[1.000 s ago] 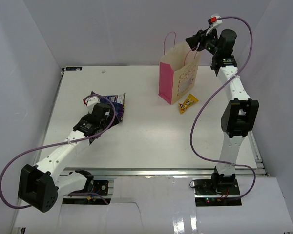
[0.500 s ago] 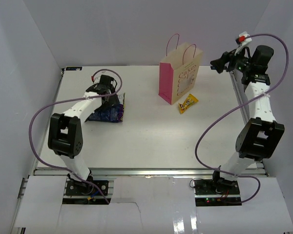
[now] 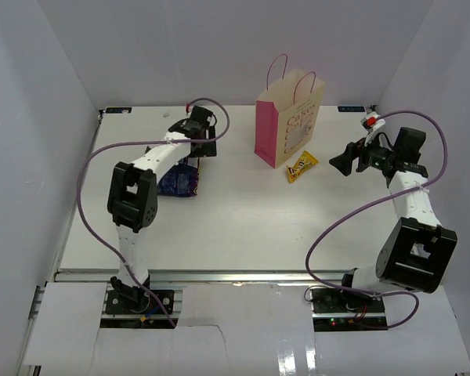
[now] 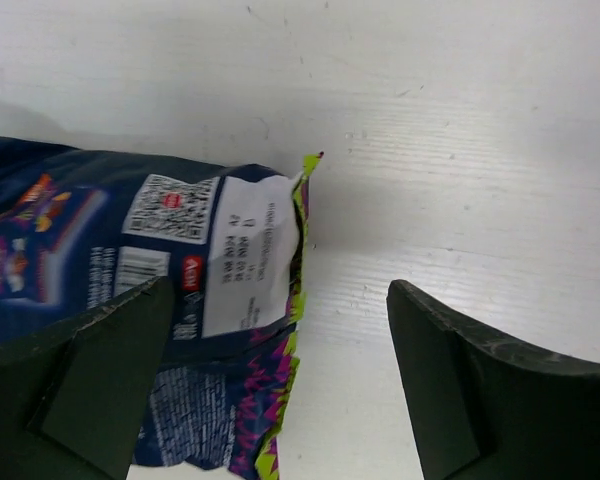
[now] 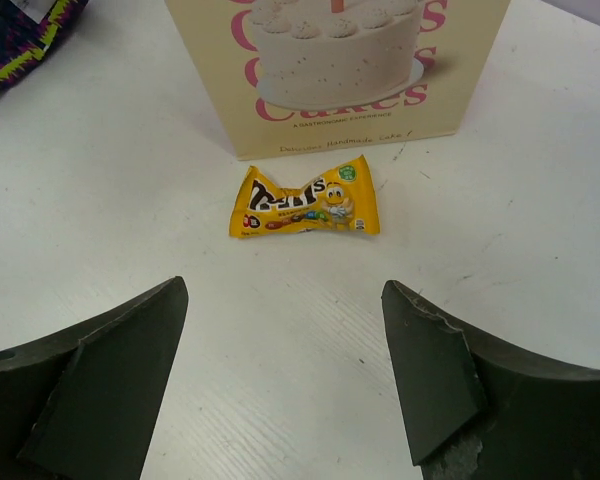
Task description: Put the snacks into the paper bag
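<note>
My left gripper pinches the chip bag by its zigzag edge (image 3: 197,164) next. That leaves the chip bag's body free to enter the paper bag (image 3: 290,117).
The blue-purple chip bag (image 3: 180,182) lies flat at the left of the table. My left gripper (image 3: 205,146) is open at its far end. In the left wrist view the chip bag (image 4: 180,290) lies under the left finger, its zigzag edge between the jaws of my left gripper (image 4: 280,295). The cream paper bag (image 3: 290,117) with pink sides stands upright at the back. One yellow wrapped packet (image 3: 301,165) lies by its base. My right gripper (image 3: 337,163) is open and empty, raised, just right of the yellow packet (image 5: 305,205). No dark purple candy packet is in view.
The paper bag's printed face (image 5: 340,70) fills the top of the right wrist view, with a corner of the chip bag (image 5: 20,40) at upper left. White walls enclose the table on three sides. Purple cables loop off both arms.
My left arm has swung from over the chip bag to its far right end. My right arm has come down from above the paper bag to well above the table beside the yellow packet.
</note>
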You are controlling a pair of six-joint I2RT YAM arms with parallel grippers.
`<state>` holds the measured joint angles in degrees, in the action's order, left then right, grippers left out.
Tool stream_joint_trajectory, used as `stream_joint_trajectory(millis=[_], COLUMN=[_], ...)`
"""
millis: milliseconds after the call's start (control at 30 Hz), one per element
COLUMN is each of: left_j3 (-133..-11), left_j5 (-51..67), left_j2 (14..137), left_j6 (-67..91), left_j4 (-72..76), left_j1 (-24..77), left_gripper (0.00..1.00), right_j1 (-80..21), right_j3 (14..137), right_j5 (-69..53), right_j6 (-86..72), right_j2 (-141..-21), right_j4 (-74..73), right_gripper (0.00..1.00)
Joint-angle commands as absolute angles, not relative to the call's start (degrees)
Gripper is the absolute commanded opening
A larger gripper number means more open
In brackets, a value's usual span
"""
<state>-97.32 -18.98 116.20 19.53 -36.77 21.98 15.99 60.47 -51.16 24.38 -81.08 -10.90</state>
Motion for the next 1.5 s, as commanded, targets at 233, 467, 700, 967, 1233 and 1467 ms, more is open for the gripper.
stream_joint_trajectory(millis=[233, 467, 700, 967, 1233, 1467], left_j3=[-106.0, -102.5, -97.2, -95.7, -93.4, -88.2], left_j5=[-40.8, -45.3, -40.1, -12.5, 7.4, 14.7], left_j2=[128.0, 130.4, 127.4, 108.6, 97.6, 89.5], left_j6=[19.2, 18.8, 18.1, 13.9, 16.7, 15.6], left_j4=[-46.8, -46.6, -43.2, -36.6, -33.0, -32.3], left_j1=[26.4, 26.5, 26.5, 25.8, 22.9, 22.1], left_gripper=[0.95, 0.6, 0.26, 0.0, 0.0, 0.0], right_j1=[17.9, 18.5, 19.3, 20.0, 18.4, 5.1], right_j3=[58.3, 57.3, 56.6, 56.2, 60.7, 69.4], right_j5=[-54.0, -54.2, -54.8, -56.5, -70.1, -67.3], right_j6=[24.1, 23.3, 22.4, 22.2, 45.8, 94.4], right_j2=[-78.7, -78.0, -77.4, -75.8, -77.1, -80.3], right_j4=[-10.5, -10.3, -10.3, -10.7, -30.9, -67.6], right_gripper=[0.84, 0.84, 0.84, 0.84, 0.84, 0.86])
